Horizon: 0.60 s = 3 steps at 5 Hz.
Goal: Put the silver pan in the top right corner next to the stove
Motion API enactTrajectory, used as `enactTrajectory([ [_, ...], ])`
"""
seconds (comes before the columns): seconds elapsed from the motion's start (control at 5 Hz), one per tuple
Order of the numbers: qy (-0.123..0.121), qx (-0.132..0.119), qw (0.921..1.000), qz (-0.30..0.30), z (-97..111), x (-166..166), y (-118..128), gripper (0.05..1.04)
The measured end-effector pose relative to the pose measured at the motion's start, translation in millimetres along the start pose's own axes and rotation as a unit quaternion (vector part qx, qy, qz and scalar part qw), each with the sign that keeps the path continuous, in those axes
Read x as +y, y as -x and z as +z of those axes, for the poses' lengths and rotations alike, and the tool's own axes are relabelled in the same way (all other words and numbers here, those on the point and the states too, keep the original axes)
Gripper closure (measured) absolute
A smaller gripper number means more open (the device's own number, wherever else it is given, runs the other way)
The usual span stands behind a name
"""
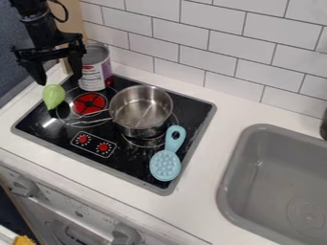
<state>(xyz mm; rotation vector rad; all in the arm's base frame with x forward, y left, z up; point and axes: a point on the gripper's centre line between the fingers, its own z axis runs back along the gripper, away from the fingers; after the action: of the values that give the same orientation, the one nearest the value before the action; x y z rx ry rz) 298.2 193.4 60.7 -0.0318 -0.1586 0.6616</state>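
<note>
I should next use my gripper to pick up the pan by its rim, so that I can set the silver pan [141,109] in the corner beside the stove.
The silver pan [141,109] stands upright on the black stove [127,165], right of the red burner, its thin handle pointing left. My gripper [60,81] hangs at the upper left, above the stove's far left corner, its two fingers spread wide apart with nothing held. It is well to the left of the pan, touching no part of it.
Below the gripper lies a green pear-shaped object [53,96]. A tall can [96,67] stands at the stove's back left corner, close beside the gripper. A light blue brush [166,165] lies on the stove's right side. White counter [223,124] separates stove from grey sink [275,177].
</note>
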Motion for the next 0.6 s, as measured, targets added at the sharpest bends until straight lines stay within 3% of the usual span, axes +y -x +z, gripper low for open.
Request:
enactTrajectory([
  [0.4, -0.009, 0.032, 0.9995, -0.005, -18.4, 2.1, 18.2, 0.083],
  [0.6, 0.011, 0.024, 0.9991, -0.033, -5.1, -3.9, 28.3, 0.083],
])
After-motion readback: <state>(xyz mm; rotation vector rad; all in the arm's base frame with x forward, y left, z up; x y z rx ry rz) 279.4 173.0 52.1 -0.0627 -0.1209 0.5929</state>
